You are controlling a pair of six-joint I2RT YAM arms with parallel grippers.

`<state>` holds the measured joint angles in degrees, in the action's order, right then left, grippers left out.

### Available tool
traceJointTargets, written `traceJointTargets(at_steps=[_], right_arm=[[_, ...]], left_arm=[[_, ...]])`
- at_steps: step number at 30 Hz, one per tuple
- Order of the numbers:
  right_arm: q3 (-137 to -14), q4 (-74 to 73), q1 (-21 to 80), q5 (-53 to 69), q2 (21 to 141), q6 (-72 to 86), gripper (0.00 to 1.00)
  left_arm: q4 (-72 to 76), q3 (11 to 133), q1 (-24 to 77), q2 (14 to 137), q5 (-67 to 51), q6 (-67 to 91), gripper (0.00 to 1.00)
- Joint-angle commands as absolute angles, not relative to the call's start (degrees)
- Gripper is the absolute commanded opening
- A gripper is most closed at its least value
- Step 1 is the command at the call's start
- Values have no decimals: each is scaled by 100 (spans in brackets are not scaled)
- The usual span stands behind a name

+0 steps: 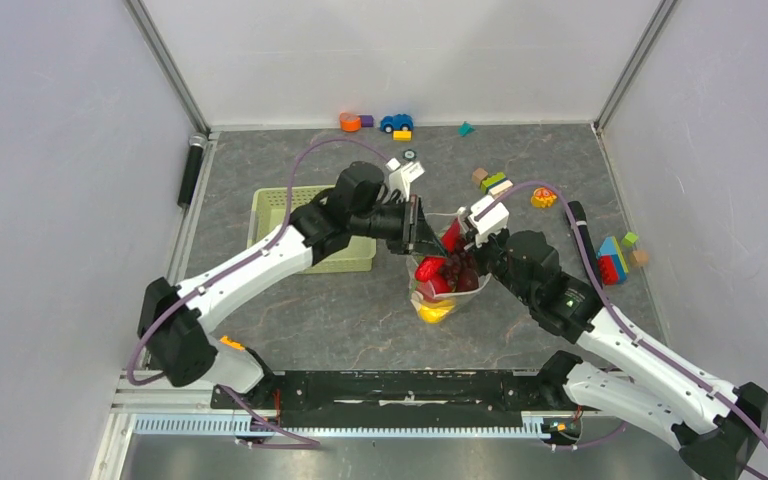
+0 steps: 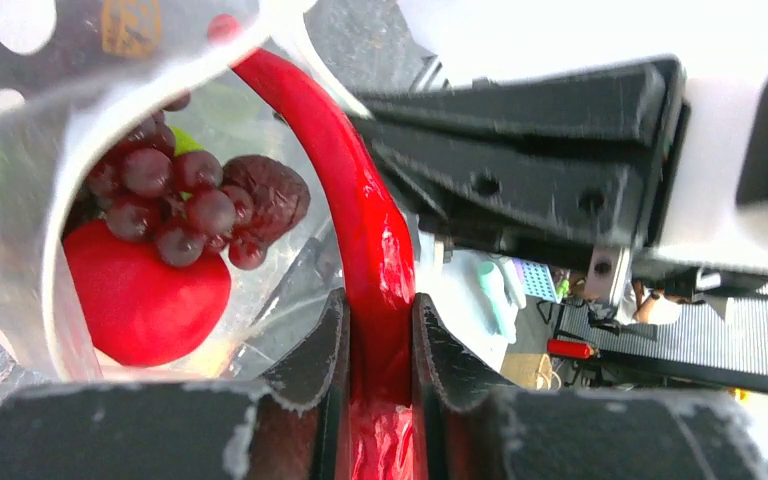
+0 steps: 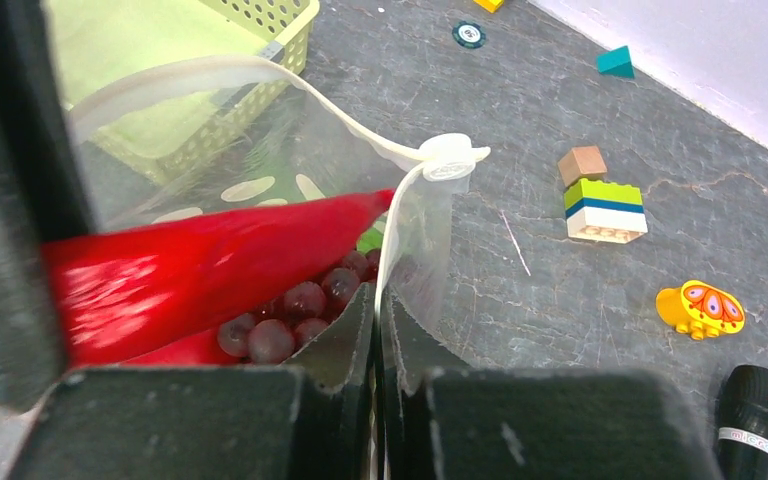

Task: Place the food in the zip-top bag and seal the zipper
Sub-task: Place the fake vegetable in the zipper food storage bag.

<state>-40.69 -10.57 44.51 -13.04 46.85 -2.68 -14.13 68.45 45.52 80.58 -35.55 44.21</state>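
Observation:
Only the red pepper's tip is in the bag's opening, so it would fall short if released now. My left gripper should move the pepper's thick body about 5 cm down and about 4 cm outward into the bag first, then let go.
The clear dotted zip-top bag [image 1: 442,298] stands open between both grippers. My left gripper [image 2: 380,330] is shut on a long red pepper [image 2: 365,220], whose tip reaches into the bag's mouth; the pepper also shows in the right wrist view [image 3: 210,260]. Inside the bag lie a dark purple grape bunch [image 2: 175,200], a round red piece [image 2: 145,295], a dark brown piece [image 2: 278,195] and a yellow piece [image 1: 432,312]. My right gripper [image 3: 377,320] is shut on the bag's rim at the zipper strip [image 3: 210,68], just below the white slider tab [image 3: 450,158].
The pale green lattice basket [image 1: 280,205] stands left of the bag. Toy blocks [image 1: 610,255] lie at the right, a blue car [image 1: 396,122] and more blocks at the back. A green-white block [image 3: 605,208], a yellow toy [image 3: 700,308] and a black cylinder [image 3: 755,410] lie near the right arm.

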Motion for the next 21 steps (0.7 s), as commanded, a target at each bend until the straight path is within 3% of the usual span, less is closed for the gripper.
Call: traceJointTargets(at_steps=[1, 7, 13, 16, 18, 21], right_arm=[[-4061, -714, 4483, -1084, 4564, -352, 7], [-3984, -598, 4483, -916, 4421, -343, 8], [-3938, -461, 4482, -650, 4380, -300, 8], [-3940, -455, 4482, -545, 4397, -299, 8], [-3938, -449, 4482, -588, 4395, -294, 8], [-3938, -441, 4479, -646, 4402, -281, 8]], left_arm=[[-2335, 7907, 4588, 8605, -3148, 4626, 2], [-2526, 8350, 4620, 9223, -2671, 5059, 2], [-2117, 8038, 4726, 9094, -1534, 5123, 2], [-1950, 7910, 4745, 9079, -1502, 5098, 2], [-1960, 7885, 4802, 9045, -1508, 4951, 13], [-1964, 7828, 4899, 8914, -1524, 4690, 39]])
